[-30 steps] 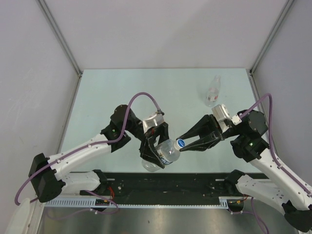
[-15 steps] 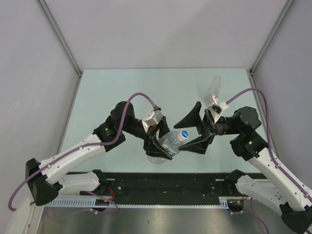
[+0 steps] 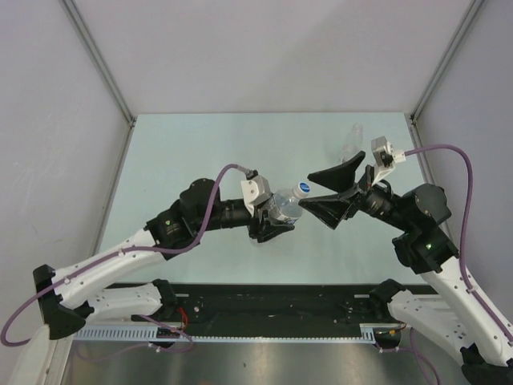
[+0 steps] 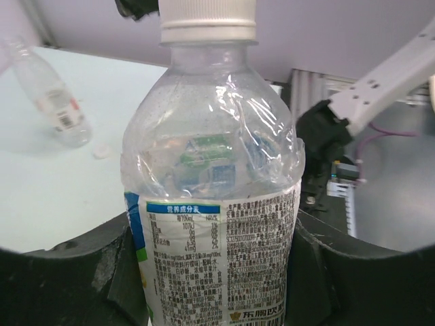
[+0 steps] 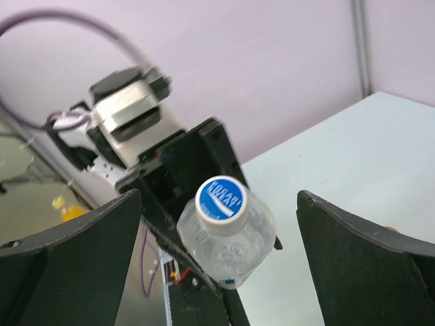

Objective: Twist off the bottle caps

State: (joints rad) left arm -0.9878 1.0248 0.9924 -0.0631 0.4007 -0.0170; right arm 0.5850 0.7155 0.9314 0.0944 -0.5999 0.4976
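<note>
My right gripper will next take hold of the white cap by its opposite sides, in line with the neck, so that it can twist the cap and unscrew it.
My left gripper (image 3: 271, 221) is shut on a clear bottle with a blue label (image 3: 282, 207) and holds it off the table, neck pointing right. In the left wrist view the fingers (image 4: 75, 272) press both sides of the label (image 4: 217, 265). Its white cap with a blue mark (image 3: 302, 188) sits on the neck. My right gripper (image 3: 308, 192) stands open, a finger on either side of the cap (image 5: 220, 202) and not touching it. A slim clear bottle with a reddish label (image 4: 58, 102) lies on the table, a small whitish cap (image 4: 102, 152) beside it.
The slim bottle (image 3: 350, 147) lies at the table's far right, partly behind my right gripper. White walls enclose the pale green table (image 3: 184, 152) on three sides. A black strip (image 3: 272, 301) runs along the near edge by the arm bases.
The right gripper was shut on the cap and has opened wide. Both arms have moved away from the near edge, the left carrying the bottle farther in.
</note>
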